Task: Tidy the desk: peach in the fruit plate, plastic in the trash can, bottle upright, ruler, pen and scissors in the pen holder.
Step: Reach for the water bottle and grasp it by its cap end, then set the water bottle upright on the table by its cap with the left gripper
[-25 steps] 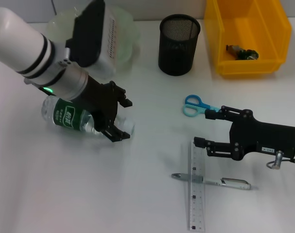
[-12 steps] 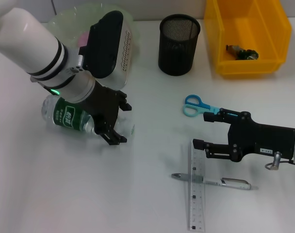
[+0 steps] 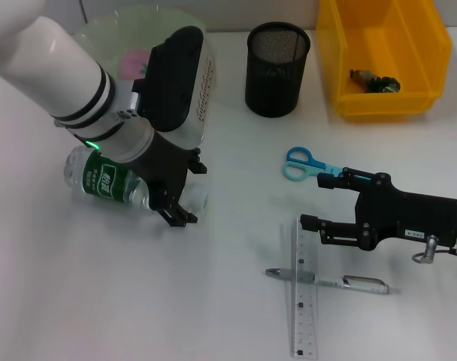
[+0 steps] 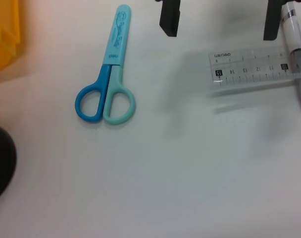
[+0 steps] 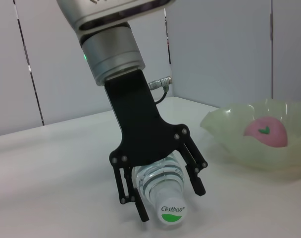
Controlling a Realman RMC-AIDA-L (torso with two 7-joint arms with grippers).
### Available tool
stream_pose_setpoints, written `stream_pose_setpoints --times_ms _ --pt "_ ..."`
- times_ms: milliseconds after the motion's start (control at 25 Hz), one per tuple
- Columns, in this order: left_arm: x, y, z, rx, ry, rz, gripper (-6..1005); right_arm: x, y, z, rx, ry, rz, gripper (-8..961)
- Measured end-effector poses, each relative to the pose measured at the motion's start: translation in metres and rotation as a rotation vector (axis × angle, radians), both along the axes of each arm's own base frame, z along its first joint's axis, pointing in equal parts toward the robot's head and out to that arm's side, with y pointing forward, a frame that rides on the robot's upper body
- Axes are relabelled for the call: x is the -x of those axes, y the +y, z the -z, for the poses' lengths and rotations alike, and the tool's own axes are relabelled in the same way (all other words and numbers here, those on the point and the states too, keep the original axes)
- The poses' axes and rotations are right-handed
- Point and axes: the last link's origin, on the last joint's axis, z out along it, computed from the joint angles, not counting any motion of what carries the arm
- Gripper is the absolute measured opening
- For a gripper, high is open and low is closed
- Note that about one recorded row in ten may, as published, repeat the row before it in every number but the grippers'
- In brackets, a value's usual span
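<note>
My left gripper closes on the neck next, since my fingers sit on either side of the bottle's neck. Closing now would catch it.
A clear bottle [image 3: 101, 180] with a green label lies on its side at the left. My left gripper [image 3: 191, 194] stands open with its fingers on either side of the bottle's neck. The right wrist view shows that left gripper [image 5: 172, 201] around the bottle [image 5: 163, 186]. A pink peach [image 3: 131, 64] rests in the green fruit plate [image 3: 89, 34]. Blue scissors [image 3: 304, 164], a clear ruler [image 3: 304, 301] and a pen [image 3: 330, 281] lie at the right. My right gripper [image 3: 316, 200] is open between the scissors and the ruler. The black pen holder [image 3: 277, 68] stands at the back.
A yellow bin [image 3: 431, 45] at the back right holds crumpled plastic [image 3: 373, 81]. The left wrist view shows the scissors [image 4: 108, 84], the ruler [image 4: 254, 64] and the right gripper's fingers [image 4: 169, 20]. The pen lies across the ruler.
My left arm has swung its wrist down and right, uncovering the peach in the plate. Its fingers have turned about the bottle's neck. The right gripper has barely moved.
</note>
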Motion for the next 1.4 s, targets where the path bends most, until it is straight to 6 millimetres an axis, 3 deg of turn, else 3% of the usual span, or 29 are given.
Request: stream_pose_setpoints --times_ms 400,720,920,1400 --pt "-0.0005 -0.0007 0.0033 0.004 0.011 0.026 827 0.0 -0.0006 0.0001 -0.002 0.005 0.003 790" --pt "-0.0011 -0.0036 0.0073 0.015 0.025 0.053 662 0.0002 -0.0013 0.0001 0.0 0.009 0.003 790" --pt "-0.0043 -0.0036 0.0067 0.017 0.02 0.062 440 0.0004 -0.0018 0.0001 0.002 0.011 0.002 790" --pt "-0.0075 -0.0038 0.0054 0.012 0.011 0.06 441 -0.0002 -0.0025 0.0004 0.009 0.005 -0.001 790"
